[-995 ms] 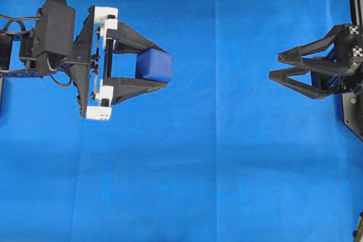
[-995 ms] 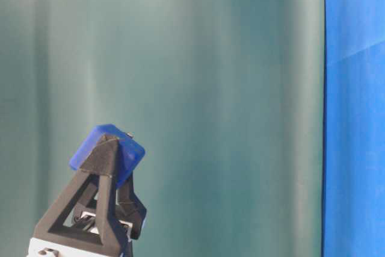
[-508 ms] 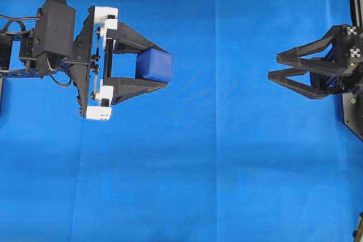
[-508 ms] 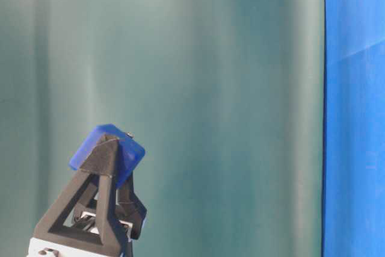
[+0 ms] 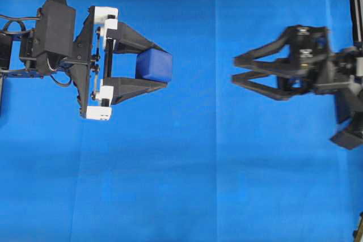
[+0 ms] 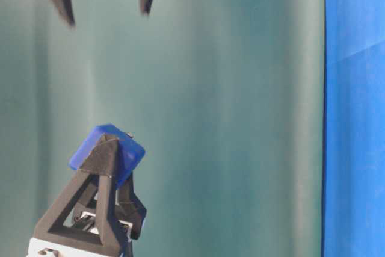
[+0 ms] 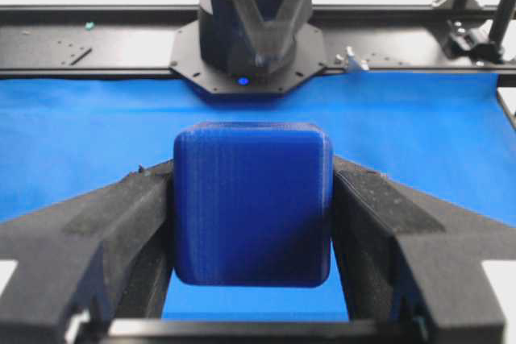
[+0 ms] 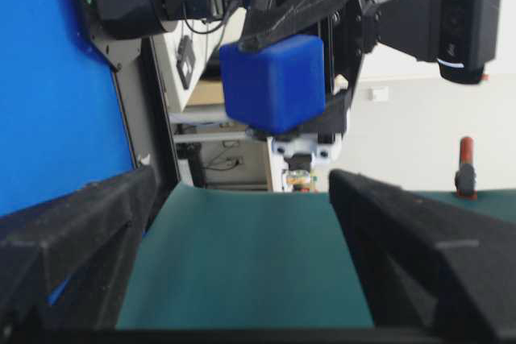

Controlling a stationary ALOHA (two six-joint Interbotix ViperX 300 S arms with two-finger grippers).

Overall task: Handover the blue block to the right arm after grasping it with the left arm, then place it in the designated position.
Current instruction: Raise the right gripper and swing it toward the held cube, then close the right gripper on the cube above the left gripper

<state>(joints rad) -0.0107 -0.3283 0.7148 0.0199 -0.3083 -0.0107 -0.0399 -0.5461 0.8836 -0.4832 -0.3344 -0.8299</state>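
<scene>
My right gripper takes hold of the blue block (image 5: 154, 65) by its free sides next, to take over the handover from my left gripper.
The blue block (image 5: 154, 65) is a dark-blue cube, held above the blue cloth between the fingers of my left gripper (image 5: 163, 66), which is shut on its two sides. In the left wrist view the blue block (image 7: 251, 203) fills the gap and both pads press on it. My right gripper (image 5: 234, 69) is open and motion-blurred, pointing at the block from the right with a clear gap between them. In the right wrist view the blue block (image 8: 274, 82) sits ahead of the open right gripper (image 8: 242, 176). At table level the right gripper (image 6: 107, 16) is at about the same height as the blue block (image 6: 129, 157).
A blue cloth (image 5: 187, 174) covers the table. A teal backdrop (image 6: 228, 112) stands behind the scene at table level. A black arm base (image 7: 254, 30) and a black frame rail (image 7: 97, 38) lie beyond the cloth's far edge.
My right gripper has swung left toward the block, still open, and its fingertips have entered the table-level view. The left gripper and block have not moved.
</scene>
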